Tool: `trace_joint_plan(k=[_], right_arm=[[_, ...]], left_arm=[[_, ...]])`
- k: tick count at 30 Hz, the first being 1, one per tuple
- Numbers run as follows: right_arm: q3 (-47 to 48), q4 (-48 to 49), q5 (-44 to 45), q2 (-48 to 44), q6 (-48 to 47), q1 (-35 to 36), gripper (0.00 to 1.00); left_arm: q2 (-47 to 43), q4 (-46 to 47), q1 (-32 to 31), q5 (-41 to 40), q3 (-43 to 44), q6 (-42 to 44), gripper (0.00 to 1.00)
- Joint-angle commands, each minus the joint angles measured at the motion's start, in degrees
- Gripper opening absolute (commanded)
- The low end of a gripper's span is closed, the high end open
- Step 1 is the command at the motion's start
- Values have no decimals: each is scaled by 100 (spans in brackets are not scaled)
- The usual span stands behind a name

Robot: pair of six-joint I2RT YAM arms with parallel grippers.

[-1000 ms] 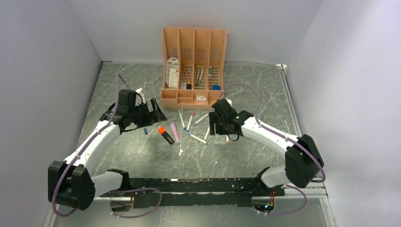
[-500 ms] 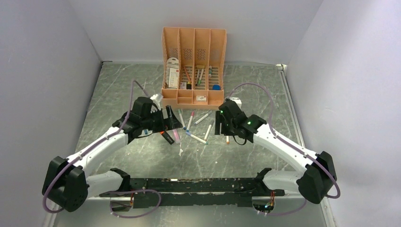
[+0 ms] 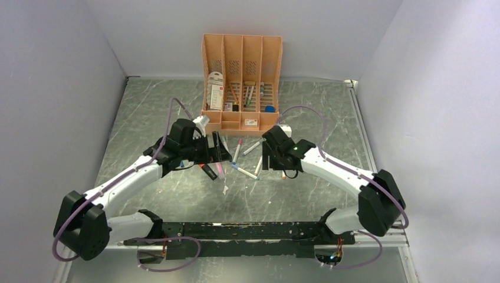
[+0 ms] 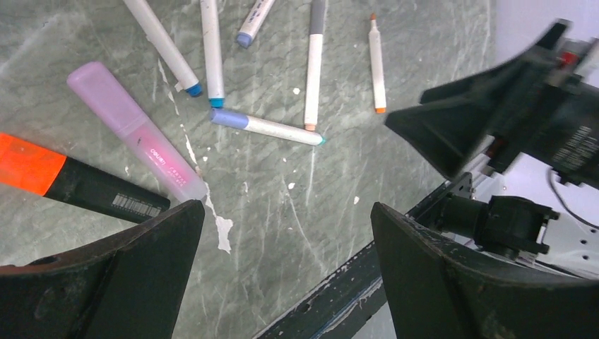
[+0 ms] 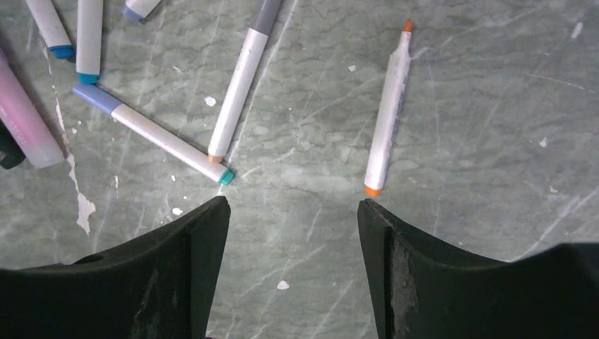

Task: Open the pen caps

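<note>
The robot's right gripper will next take hold of the grey-capped marker (image 5: pixel 240 85) by its white body, close to the marker's end opposite the cap, so the cap stays free to be opened.
Several slim white markers lie loose on the table between my grippers (image 3: pixel 239 154). In the left wrist view I see a pink highlighter (image 4: pixel 134 131), a black highlighter with an orange cap (image 4: pixel 28 164), two markers with blue caps (image 4: pixel 193 89), and one with a periwinkle cap (image 4: pixel 229 118). An uncapped orange-tipped marker (image 5: pixel 387 106) and a grey-capped marker (image 5: pixel 240 85) lie under my right gripper (image 5: pixel 293 205). That gripper is open and empty above the table. My left gripper (image 4: pixel 284 212) is open and empty, just above the highlighters.
A peach desk organizer (image 3: pixel 242 82) with pens and cards stands behind the markers. A black rail (image 3: pixel 247 233) runs along the near table edge. Grey walls close in the left, back and right. The two grippers are close together over the pile.
My left arm has swung right and slightly toward the near table edge, over the highlighters. My right gripper shifted a little right, then back, and stays over the right-hand markers.
</note>
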Motion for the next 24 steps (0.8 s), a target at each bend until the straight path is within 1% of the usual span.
trace_joint_plan(k=[1,4,7,9,11,14,18,24], right_arm=[[388,311,117,457,73,147,66],[513,395,130,858,164,269,63],[877,358,249,1314,259,370,61],[957,371,211,1512,362,377,60],[1026,357,173,1694,485,387,58],[1109,243,236,1901,710,394,55],[1106,222,226,2106,1076,436,52],[1146,152,387,2411,1412,520,51]], left_arm=[[-516,-106,-59,192,-103,-89,100],[-912,-397,-62,176,-198,-170,100],[-1315,-714,-68,138,-200,-226,100],[-1495,-896,-68,137,-216,-171,100],[-1603,-1345,-67,38,-108,-75,100],[-1858,-1643,-62,31,-65,39,100],[-2149,-1784,-59,-53,-90,153,100],[-2121,-1900,-54,-12,57,418,100]])
